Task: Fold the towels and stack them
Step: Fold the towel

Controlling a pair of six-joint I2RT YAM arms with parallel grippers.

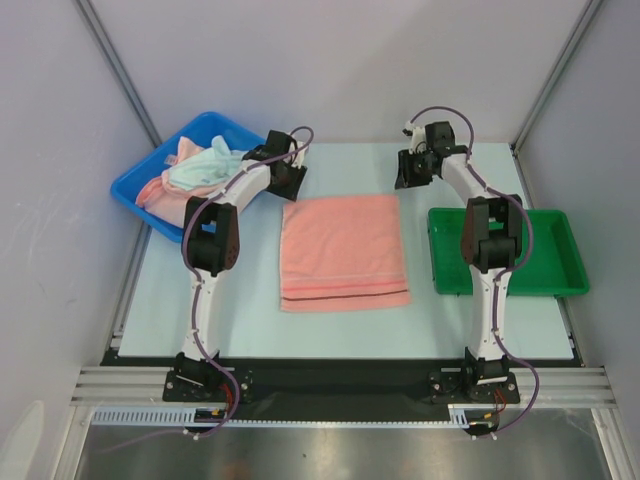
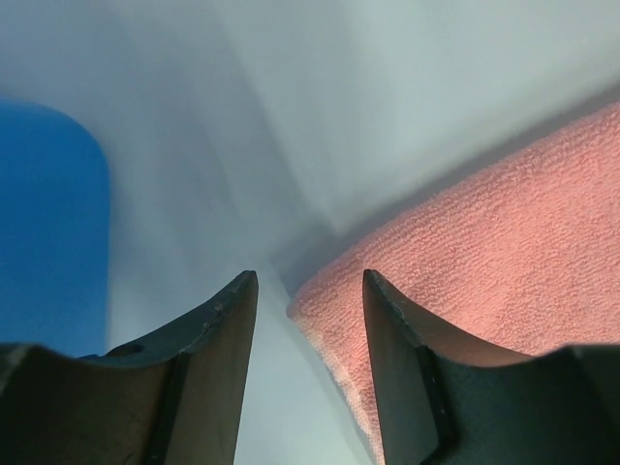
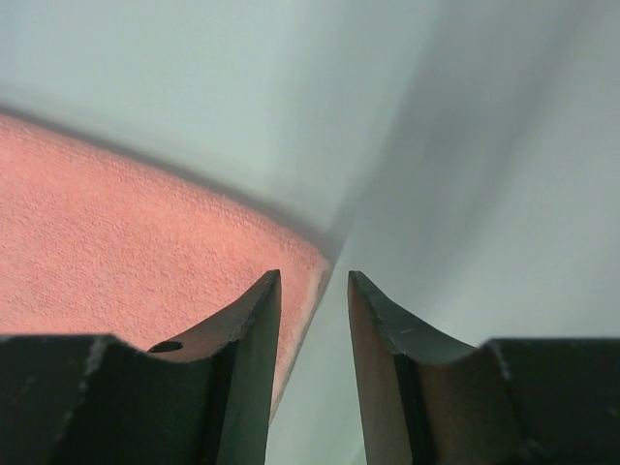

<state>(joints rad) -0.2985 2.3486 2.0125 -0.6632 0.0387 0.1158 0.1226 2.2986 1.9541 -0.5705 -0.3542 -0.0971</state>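
I will next grab the salmon-pink towel's far corner (image 1: 394,198) (image 3: 313,272) with my right gripper, opposite my left gripper, to fold the towel's far edge onto its striped front edge.
A salmon-pink towel (image 1: 343,252) lies flat on the table, folded to a rectangle, with a dark stripe near its front edge. My left gripper (image 1: 290,178) hovers open at its far left corner. In the left wrist view that towel (image 2: 484,242) has its corner lying between the left gripper's (image 2: 310,276) fingers, not pinched. My right gripper (image 1: 409,175) stands open at the far right corner. The right wrist view shows the towel (image 3: 126,252) ending just by the right gripper's (image 3: 312,276) left finger. More towels, pink (image 1: 155,190) and pale mint (image 1: 200,168), lie crumpled in the blue bin (image 1: 150,162).
A green tray (image 1: 550,250) sits at the right, beside the right arm. The blue bin (image 2: 48,223) is close on the left gripper's left. White walls enclose the table at the back and both sides.
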